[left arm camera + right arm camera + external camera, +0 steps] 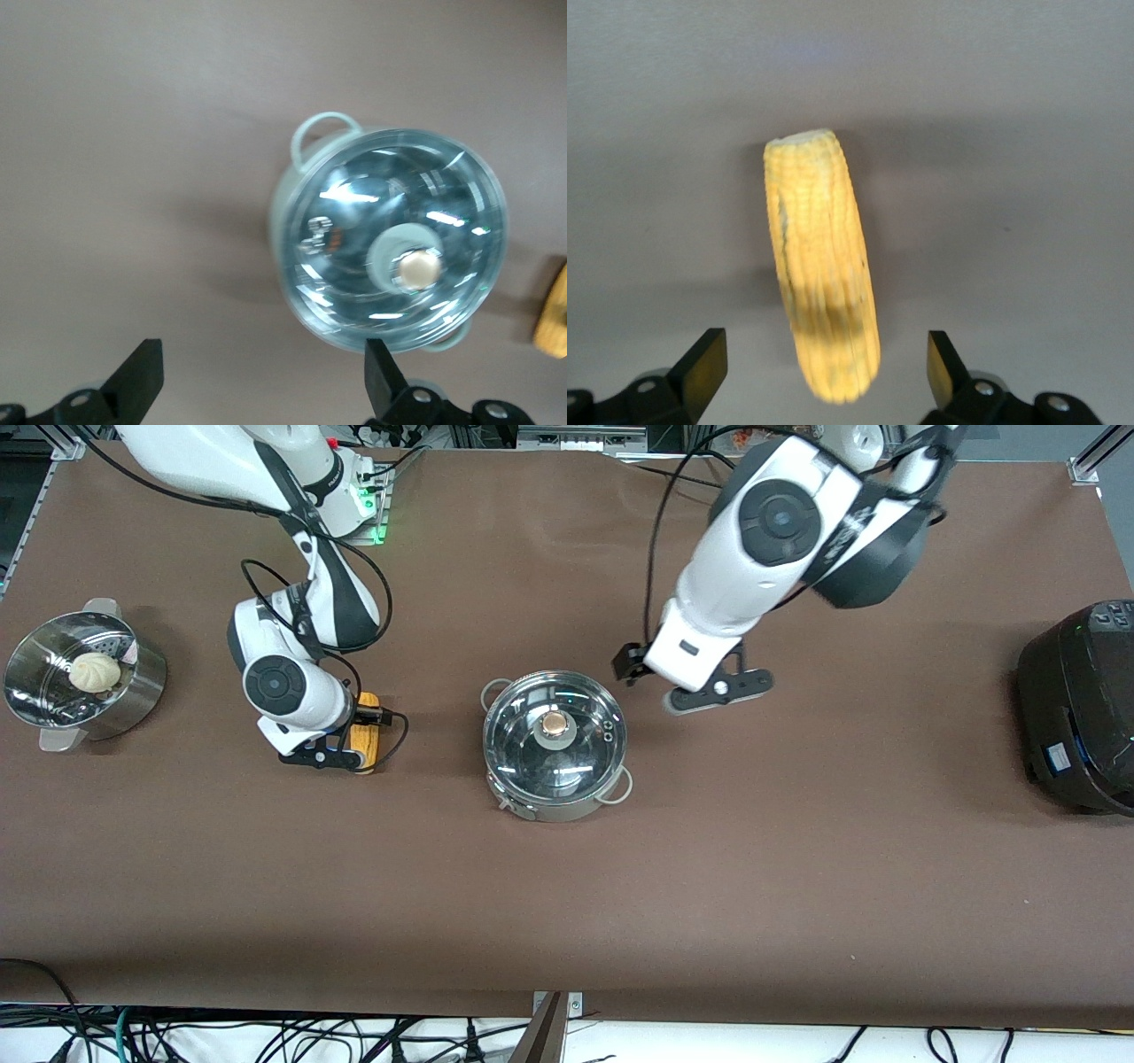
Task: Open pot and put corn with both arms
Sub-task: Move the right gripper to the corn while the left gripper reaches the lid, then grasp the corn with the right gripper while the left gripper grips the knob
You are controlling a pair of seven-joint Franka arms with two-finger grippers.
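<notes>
My right gripper's fingers are still short of the corn's sides, so it is too early to close. My right gripper should move about 4 cm across, farther over the yellow corn, before it closes on it.
The steel pot [554, 779] stands mid-table with its glass lid [580, 757] on and the tan knob [555, 724] at the centre. My left gripper [684, 680] is open and empty, over bare table beside the pot toward the left arm's end. In the left wrist view the pot [354, 266] lies ahead of the open left gripper [261, 376]. The yellow corn [366, 728] lies on the table toward the right arm's end. My right gripper [341, 737] is open over it. In the right wrist view its fingers [704, 363] straddle one end of the corn [822, 292] without touching it.
A perforated steel steamer basket [142, 691] with a white bun [95, 671] stands at the right arm's end of the table. A large black cooker [1076, 708] stands at the left arm's end. The brown table [567, 903] is bare nearer the front camera.
</notes>
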